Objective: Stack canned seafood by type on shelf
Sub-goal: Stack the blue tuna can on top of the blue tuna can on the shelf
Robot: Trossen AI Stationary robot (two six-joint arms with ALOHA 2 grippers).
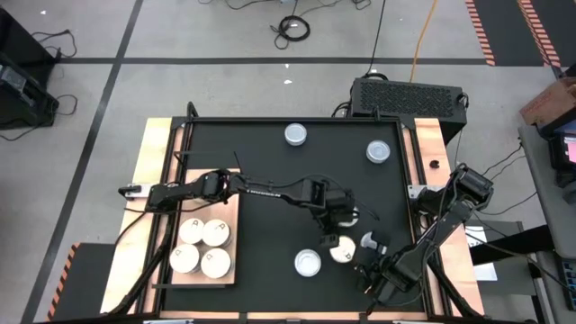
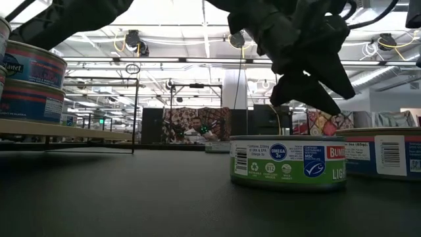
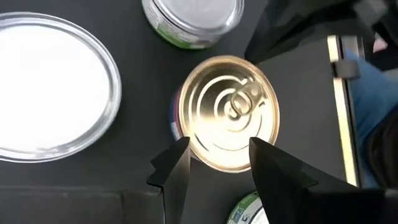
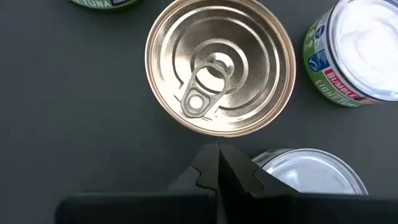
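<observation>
I should next grab the gold-topped can (image 3: 229, 112) by its top rim (image 3: 178, 118) with my left gripper. Then I can stack it with its type on the shelf.
A gold-topped can (image 1: 341, 249) with a pull tab stands on the black mat near the front, among a silver-topped can (image 1: 308, 262) and white-topped cans (image 1: 369, 241). My left gripper (image 1: 337, 220) hangs open above the gold-topped can (image 3: 229, 112), its fingertips (image 3: 177, 163) clear of it. My right gripper (image 1: 367, 268) is shut, with its tips (image 4: 218, 149) close beside the same can's rim (image 4: 221, 65) but apart from it. At the left lies the shelf (image 1: 236, 216), a wooden board bearing several cream-topped cans (image 1: 202, 245), stacked in the low view (image 2: 33, 79).
Two silver-topped cans (image 1: 295, 135) (image 1: 379, 151) stand at the far side of the mat. A green-labelled can (image 2: 287, 161) is nearest the low camera. A black box (image 1: 409, 94) sits beyond the far edge. Bare mat lies between shelf and can cluster.
</observation>
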